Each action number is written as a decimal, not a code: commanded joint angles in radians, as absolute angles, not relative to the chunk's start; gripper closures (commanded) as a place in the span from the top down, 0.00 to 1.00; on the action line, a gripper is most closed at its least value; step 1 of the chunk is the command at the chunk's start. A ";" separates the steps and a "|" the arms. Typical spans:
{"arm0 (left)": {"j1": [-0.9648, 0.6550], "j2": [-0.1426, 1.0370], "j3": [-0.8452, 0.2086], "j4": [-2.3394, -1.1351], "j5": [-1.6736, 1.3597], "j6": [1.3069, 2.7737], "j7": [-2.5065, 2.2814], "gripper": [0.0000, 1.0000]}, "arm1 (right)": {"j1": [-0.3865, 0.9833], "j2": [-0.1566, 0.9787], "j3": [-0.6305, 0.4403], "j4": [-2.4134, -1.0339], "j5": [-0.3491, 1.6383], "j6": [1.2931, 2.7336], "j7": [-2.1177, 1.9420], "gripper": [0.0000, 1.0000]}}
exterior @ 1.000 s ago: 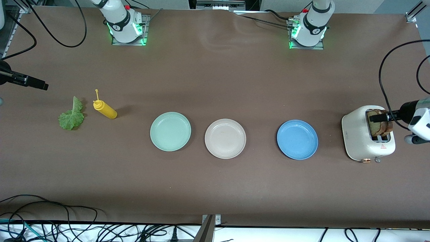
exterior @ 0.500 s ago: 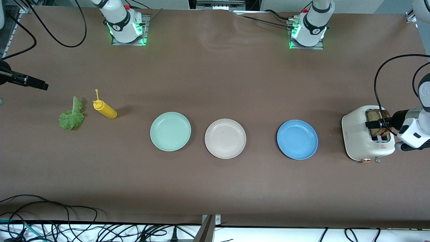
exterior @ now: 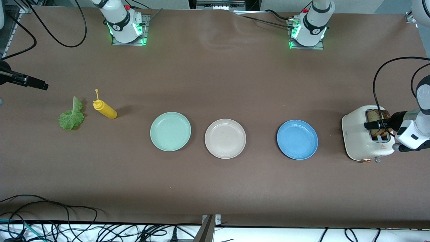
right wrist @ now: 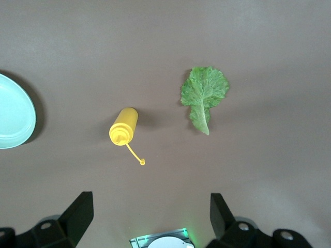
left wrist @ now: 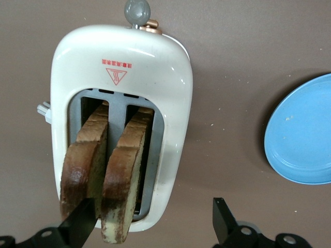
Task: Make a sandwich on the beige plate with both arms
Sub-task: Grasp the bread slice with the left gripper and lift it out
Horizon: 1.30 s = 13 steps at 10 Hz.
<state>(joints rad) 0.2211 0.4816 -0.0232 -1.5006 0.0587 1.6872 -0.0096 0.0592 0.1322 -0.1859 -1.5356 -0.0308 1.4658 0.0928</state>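
My left gripper should close now on the bread slice nearer the blue plate, above the toaster slot (left wrist: 146, 165), which is between its fingertips.
Two brown bread slices (left wrist: 121, 175) stand in the slots of a white toaster (exterior: 356, 137) at the left arm's end of the table. My left gripper (exterior: 372, 127) is open over the toaster. In the left wrist view the left gripper (left wrist: 150, 225) has the slice nearer the blue plate between its fingertips, with one finger (left wrist: 77, 225) by the other slice and the other finger out past the toaster's side. The beige plate (exterior: 225, 138) lies bare mid-table. A green lettuce leaf (exterior: 71, 116) lies toward the right arm's end. My right gripper (right wrist: 150, 214) waits open, high over the table; it shows at the left edge of the front view.
A mint green plate (exterior: 170, 131) and a blue plate (exterior: 297, 139) flank the beige one. A yellow squeeze bottle (exterior: 104, 109) stands upright next to the lettuce. My black right gripper juts in at the right arm's end. Cables run along the table's front edge.
My left gripper has come down onto the toaster's slots, its fingers now at the bread slices. The right arm, plates, lettuce and bottle have not moved.
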 commanded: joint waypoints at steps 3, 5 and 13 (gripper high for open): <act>0.225 0.506 -0.025 -1.471 0.086 1.675 0.005 0.72 | 0.052 0.120 -0.184 -1.537 -0.011 1.466 0.075 1.00; 0.224 0.505 -0.021 -1.471 0.087 1.666 0.000 0.53 | 0.052 0.120 -0.184 -1.537 -0.011 1.466 0.075 1.00; 0.232 0.459 -0.017 -1.462 0.087 1.600 0.051 0.00 | 0.052 0.120 -0.184 -1.537 -0.011 1.466 0.075 1.00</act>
<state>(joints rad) 0.2313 0.4904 -0.0147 -1.4790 0.0644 1.6473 0.0284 0.0592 0.1322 -0.1859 -1.5355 -0.0308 1.4658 0.0928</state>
